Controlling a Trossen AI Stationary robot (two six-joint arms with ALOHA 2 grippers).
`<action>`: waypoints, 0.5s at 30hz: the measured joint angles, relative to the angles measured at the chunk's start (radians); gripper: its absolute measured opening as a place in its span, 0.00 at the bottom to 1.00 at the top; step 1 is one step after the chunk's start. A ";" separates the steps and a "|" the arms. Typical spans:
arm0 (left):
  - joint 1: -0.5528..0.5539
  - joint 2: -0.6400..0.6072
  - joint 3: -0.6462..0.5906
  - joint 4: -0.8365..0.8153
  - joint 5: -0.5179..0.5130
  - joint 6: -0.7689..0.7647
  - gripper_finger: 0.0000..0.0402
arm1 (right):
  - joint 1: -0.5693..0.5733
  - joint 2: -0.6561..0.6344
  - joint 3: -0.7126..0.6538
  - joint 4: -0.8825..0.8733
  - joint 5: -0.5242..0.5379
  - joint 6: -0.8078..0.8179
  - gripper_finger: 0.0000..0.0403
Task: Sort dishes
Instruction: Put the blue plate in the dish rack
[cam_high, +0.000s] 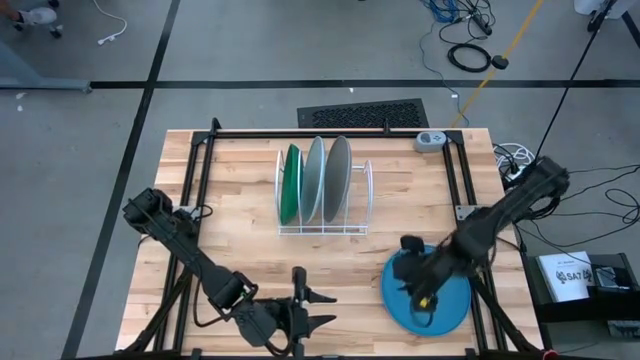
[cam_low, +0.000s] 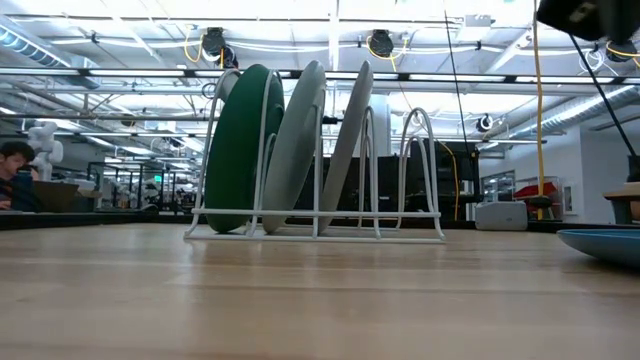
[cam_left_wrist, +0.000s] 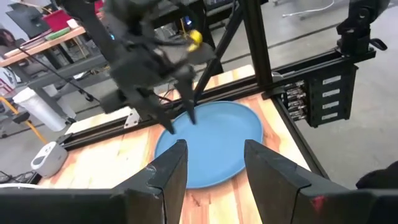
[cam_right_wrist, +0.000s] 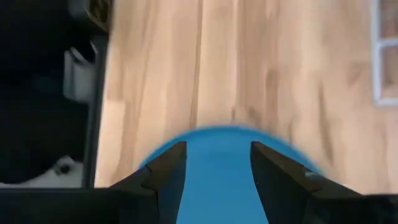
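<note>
The medium blue plate still needs to be sorted into the white wire rack. My right gripper should next pick up the plate by its rim (cam_high: 462, 318) (cam_right_wrist: 230, 129) to do that.
Three plates stand on edge in the white wire rack (cam_high: 322, 231) (cam_low: 420, 170) at the table's middle: dark green (cam_high: 290, 184) (cam_low: 240, 150), pale light blue (cam_high: 314, 178) (cam_low: 295, 145) and grey (cam_high: 339, 176) (cam_low: 350, 130). The medium blue plate (cam_high: 452, 300) (cam_left_wrist: 217, 140) (cam_right_wrist: 217, 186) (cam_low: 605, 243) lies flat near the right near corner. My right gripper (cam_high: 420, 298) (cam_right_wrist: 217, 155) (cam_left_wrist: 180, 121) is open, pointing down over the blue plate's left part. My left gripper (cam_high: 332, 308) (cam_left_wrist: 214, 155) is open and waits level at the near edge, pointing right toward the blue plate. My right gripper comes at the blue plate from above. Its fingertips (cam_left_wrist: 191, 117) are still well above the plate, both over the plate's face. They do not touch it.
A black metal frame (cam_high: 330, 132) (cam_left_wrist: 292, 68) runs around the table's edges. A small grey device (cam_high: 432, 140) sits at the far right corner. Bare wood (cam_high: 250, 260) lies between the rack and the near edge.
</note>
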 joint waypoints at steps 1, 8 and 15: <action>-0.002 0.000 0.000 -0.001 -0.001 0.000 0.40 | 0.014 0.037 0.020 -0.016 -0.001 0.022 0.43; -0.006 0.000 0.000 -0.001 -0.018 0.002 0.40 | 0.098 0.224 0.076 -0.032 -0.040 0.176 0.43; -0.006 0.000 0.000 -0.021 -0.018 -0.004 0.40 | 0.224 0.299 0.075 -0.035 -0.190 0.320 0.43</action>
